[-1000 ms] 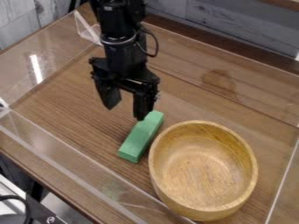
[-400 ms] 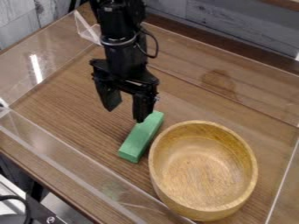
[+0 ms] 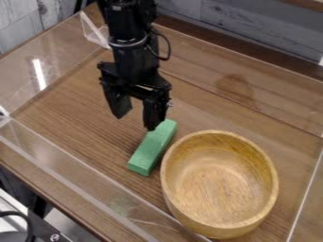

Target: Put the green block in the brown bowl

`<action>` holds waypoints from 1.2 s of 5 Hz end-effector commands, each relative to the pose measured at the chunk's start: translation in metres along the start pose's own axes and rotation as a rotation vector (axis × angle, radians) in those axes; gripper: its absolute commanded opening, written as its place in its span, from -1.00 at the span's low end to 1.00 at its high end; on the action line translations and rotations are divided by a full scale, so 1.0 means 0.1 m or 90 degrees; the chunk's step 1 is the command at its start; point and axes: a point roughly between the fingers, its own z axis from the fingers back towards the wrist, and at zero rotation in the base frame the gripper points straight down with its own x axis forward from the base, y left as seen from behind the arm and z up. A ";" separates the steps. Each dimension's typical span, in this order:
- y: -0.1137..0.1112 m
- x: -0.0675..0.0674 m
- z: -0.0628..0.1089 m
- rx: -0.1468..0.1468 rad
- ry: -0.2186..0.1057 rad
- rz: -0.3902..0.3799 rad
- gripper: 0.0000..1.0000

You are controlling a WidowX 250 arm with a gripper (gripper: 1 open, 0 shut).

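Note:
My fingers stop above and short of the green block's far end, so my gripper should lower toward it before closing.
A bright green block (image 3: 151,149) lies flat on the wooden table, its long side running diagonally, right beside the left rim of the brown bowl (image 3: 220,181). The bowl is round, light wood with a thick rim, and holds nothing. My black gripper (image 3: 138,113) hangs on the arm just above the block's far end, pointing down. Its two fingers (image 3: 117,102) stand apart with nothing between them, so it is open. The right finger's tip is close to the block's upper end; contact cannot be told.
Clear plastic walls (image 3: 51,142) fence the wooden table (image 3: 240,85) on the left, front and back. A dark metal frame (image 3: 25,222) shows below the front left corner. A grey wall runs behind the table.

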 end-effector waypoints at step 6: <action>-0.10 0.12 -0.32 -0.012 -0.039 -0.019 1.00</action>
